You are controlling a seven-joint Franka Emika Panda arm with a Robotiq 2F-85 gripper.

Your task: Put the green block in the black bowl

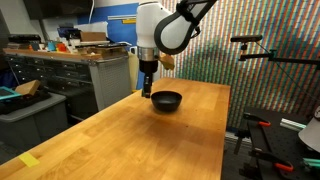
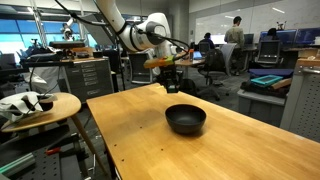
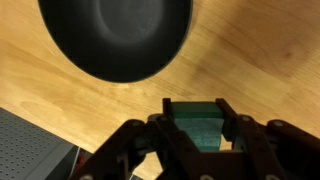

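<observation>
The green block (image 3: 197,122) is still short of the black bowl's rim and would land outside if I opened my gripper now. I need to keep my gripper closed on it and move it across until it is over the bowl, going about 6 cm down and about 3 cm back toward my base, before I let go.
The green block (image 3: 197,122) is a small dark green cube clamped between my gripper's (image 3: 197,112) two black fingers in the wrist view. The black bowl (image 3: 115,35) is at the upper left of that view, just ahead of the fingertips. In both exterior views the gripper (image 1: 147,92) (image 2: 170,86) hangs above the wooden table, beside and slightly above the bowl (image 1: 166,101) (image 2: 185,119). The block shows as a small greenish square between the fingertips in the second exterior view.
The wooden table (image 1: 150,140) has a flat yellow tape patch (image 1: 29,160) near its front corner. A cabinet with clutter (image 1: 70,70) stands behind it. A round side table (image 2: 40,105) with objects stands beside the table.
</observation>
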